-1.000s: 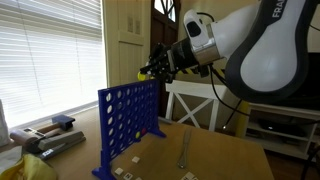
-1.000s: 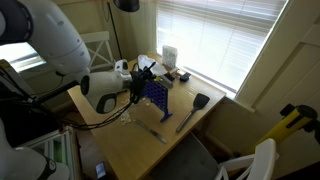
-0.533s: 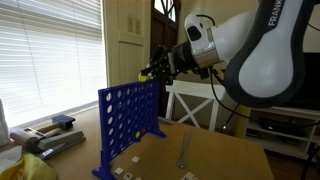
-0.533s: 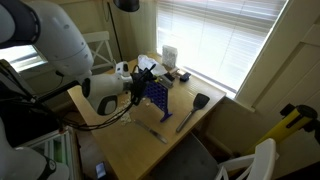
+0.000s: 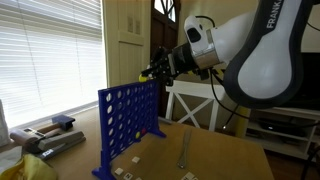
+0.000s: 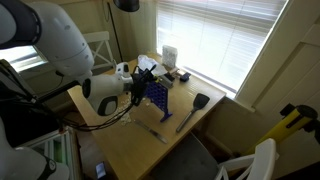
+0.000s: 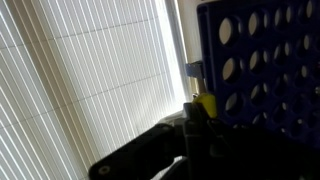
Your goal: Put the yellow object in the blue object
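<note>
It is time for my gripper to open now: below the fingers, the yellow disc overlaps the blue grid's top edge (image 5: 141, 84) (image 7: 206, 85), so if released, it would come down inside.
The blue Connect Four grid (image 5: 127, 122) stands upright on the wooden table; it also shows in an exterior view (image 6: 156, 94) and fills the right of the wrist view (image 7: 262, 60). My gripper (image 5: 150, 71) hangs just above the grid's top edge at its far end and is shut on the small yellow disc (image 5: 146, 73). In the wrist view the yellow disc (image 7: 205, 104) sits between the dark fingers (image 7: 197, 116) right beside the grid's edge. Two discs are visible inside lower grid holes (image 5: 135, 135).
A grey spatula (image 5: 183, 150) lies on the table (image 5: 200, 150) near the grid. Dark tools (image 5: 55, 135) lie by the window blinds. A white chair (image 5: 190, 100) stands behind the table. Small pieces (image 5: 130, 172) lie at the table's front edge.
</note>
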Robot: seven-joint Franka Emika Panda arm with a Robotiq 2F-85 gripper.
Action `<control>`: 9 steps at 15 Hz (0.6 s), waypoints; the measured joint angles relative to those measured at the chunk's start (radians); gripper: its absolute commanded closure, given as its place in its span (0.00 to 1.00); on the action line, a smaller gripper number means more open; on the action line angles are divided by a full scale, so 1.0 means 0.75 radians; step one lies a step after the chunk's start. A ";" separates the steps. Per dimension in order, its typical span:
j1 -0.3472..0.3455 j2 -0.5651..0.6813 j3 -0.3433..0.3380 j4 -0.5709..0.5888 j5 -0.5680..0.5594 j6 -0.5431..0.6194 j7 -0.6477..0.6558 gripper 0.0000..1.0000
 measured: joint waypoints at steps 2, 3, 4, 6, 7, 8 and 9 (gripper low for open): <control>0.000 0.001 0.000 0.000 -0.001 0.000 0.000 0.99; 0.000 0.002 0.000 0.000 -0.002 0.000 0.000 0.99; 0.000 0.003 0.000 0.000 -0.002 0.000 0.000 0.99; 0.000 0.006 0.000 0.000 -0.004 0.000 0.000 0.70; 0.000 0.006 0.000 0.000 -0.005 0.000 0.000 0.68; 0.000 0.006 0.000 0.000 -0.005 0.000 0.000 0.64; 0.000 0.007 0.000 0.000 -0.006 0.000 0.001 0.57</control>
